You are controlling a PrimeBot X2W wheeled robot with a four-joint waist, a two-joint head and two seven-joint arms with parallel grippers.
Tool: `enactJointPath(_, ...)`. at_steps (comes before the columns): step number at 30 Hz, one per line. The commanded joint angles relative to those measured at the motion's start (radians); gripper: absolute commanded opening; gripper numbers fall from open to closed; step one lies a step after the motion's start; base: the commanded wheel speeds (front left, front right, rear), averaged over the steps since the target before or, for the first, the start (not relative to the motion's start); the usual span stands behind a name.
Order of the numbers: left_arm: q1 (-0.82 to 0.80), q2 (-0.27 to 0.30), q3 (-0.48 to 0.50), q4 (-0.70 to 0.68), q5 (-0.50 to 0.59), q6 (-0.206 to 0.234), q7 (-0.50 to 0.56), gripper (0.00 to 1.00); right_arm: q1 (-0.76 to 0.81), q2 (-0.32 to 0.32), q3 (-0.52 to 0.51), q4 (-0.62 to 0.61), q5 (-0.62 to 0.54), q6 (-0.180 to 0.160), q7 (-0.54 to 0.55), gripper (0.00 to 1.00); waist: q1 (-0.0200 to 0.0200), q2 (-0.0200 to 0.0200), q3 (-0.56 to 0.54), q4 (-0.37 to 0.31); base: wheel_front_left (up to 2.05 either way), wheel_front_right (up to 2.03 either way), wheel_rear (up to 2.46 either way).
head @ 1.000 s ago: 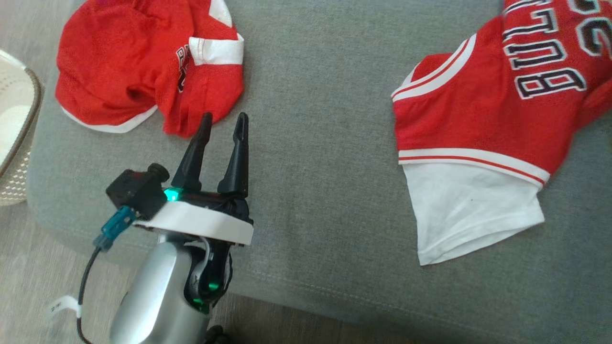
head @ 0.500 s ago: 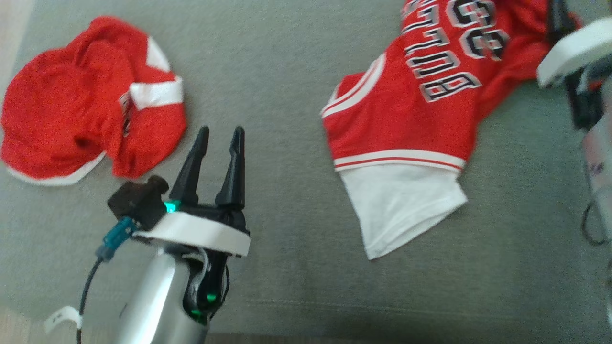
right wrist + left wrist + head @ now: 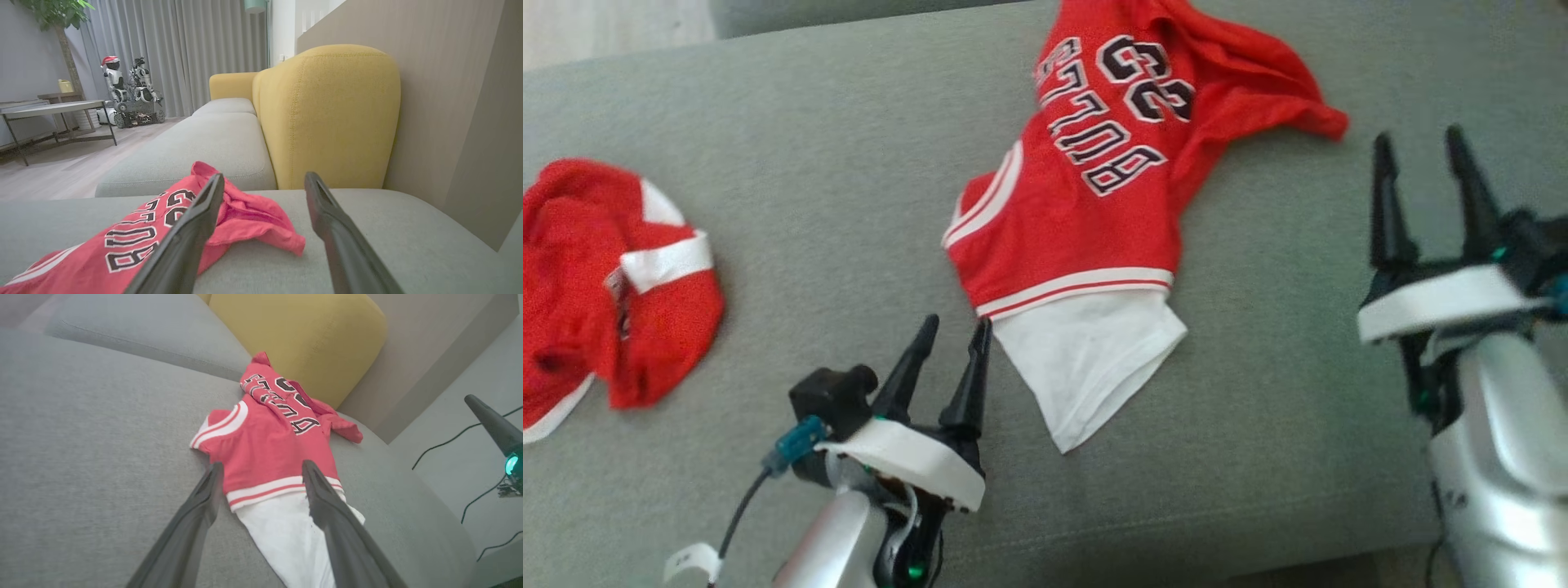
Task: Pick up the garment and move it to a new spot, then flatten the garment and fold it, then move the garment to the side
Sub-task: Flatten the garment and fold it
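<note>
The jersey (image 3: pixel 1111 176) is still bunched up and has to be spread flat, so my left gripper should grab its white sleeve (image 3: pixel 1081 363) next.
The garment (image 3: pixel 1078 212) is a red jersey with dark lettering and a white sleeve, lying rumpled in the middle of the grey sofa seat (image 3: pixel 809 204). My left gripper (image 3: pixel 956 324) is open, its fingertips just left of the white sleeve's upper edge. In the left wrist view the garment (image 3: pixel 269 445) lies just beyond the left gripper (image 3: pixel 262 464), whose jaws hold nothing. My right gripper (image 3: pixel 1417 136) stands open to the right of the garment, apart from it. In the right wrist view the garment (image 3: pixel 135 241) lies low and left of the right gripper (image 3: pixel 264 175).
A second crumpled red and white garment (image 3: pixel 605 286) lies at the seat's left end. A yellow back cushion (image 3: pixel 327 114) stands behind the seat. The seat's front edge runs along the bottom of the head view. A table and other robots stand far across the room.
The head camera has swung right, shifting the whole picture left. My left gripper has gone from beside the crumpled red garment to the jersey's white sleeve. My right gripper has come into view.
</note>
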Motion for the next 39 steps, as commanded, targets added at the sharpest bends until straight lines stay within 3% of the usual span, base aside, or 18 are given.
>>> enactJointPath(1, -0.031, 0.008, 0.018, -0.004, -0.011, 0.001, -0.008, 1.0, 0.004, 0.017, 0.014, -0.064, -0.016, 0.007, -0.002, 1.0, 0.0, 0.0, 0.0, -0.031, 0.0, 0.0, 0.0)
enactJointPath(9, -0.097, 0.008, -0.094, 0.172, -0.112, 0.018, -0.006, 1.0, 0.079, 0.052, -0.02, -0.201, -0.056, 0.007, 0.046, 1.0, 0.0, 0.0, 0.02, -0.074, 0.0, 0.0, 0.0)
enactJointPath(19, -0.22, 0.008, -0.211, 0.354, -0.189, 0.102, 0.026, 1.0, 0.097, 0.07, -0.02, -0.258, -0.062, 0.007, 0.066, 1.0, 0.0, 0.0, 0.038, -0.107, 0.0, 0.0, 0.0)
enactJointPath(23, -0.25, 0.008, -0.25, 0.387, -0.219, 0.092, 0.027, 0.98, 0.098, 0.073, -0.027, -0.269, -0.063, 0.007, 0.066, 1.0, 0.0, 0.0, 0.044, -0.109, 0.0, 0.0, 0.0)
enactJointPath(24, -0.254, 0.008, -0.26, 0.391, -0.228, 0.086, 0.027, 0.27, 0.099, 0.073, -0.029, -0.269, -0.063, 0.007, 0.066, 1.0, 0.0, 0.0, 0.043, -0.108, 0.0, 0.0, 0.0)
enactJointPath(25, -0.258, 0.008, -0.267, 0.395, -0.238, 0.083, 0.025, 0.0, 0.101, 0.073, -0.031, -0.269, -0.064, 0.007, 0.066, 1.0, 0.0, 0.0, 0.042, -0.106, 0.0, 0.0, 0.0)
enactJointPath(31, -0.282, 0.008, -0.24, 0.4, -0.25, 0.107, -0.003, 0.0, 0.108, 0.077, -0.047, -0.254, -0.067, 0.007, 0.072, 1.0, 0.0, 0.0, 0.026, -0.08, 0.0, 0.0, 0.0)
enactJointPath(39, -0.271, 0.038, -0.049, 0.255, -0.152, 0.15, -0.007, 0.0, 0.109, 0.088, -0.066, -0.209, -0.061, 0.007, 0.101, 1.0, 0.0, 0.0, 0.015, -0.048, 0.0, 0.0, 0.0)
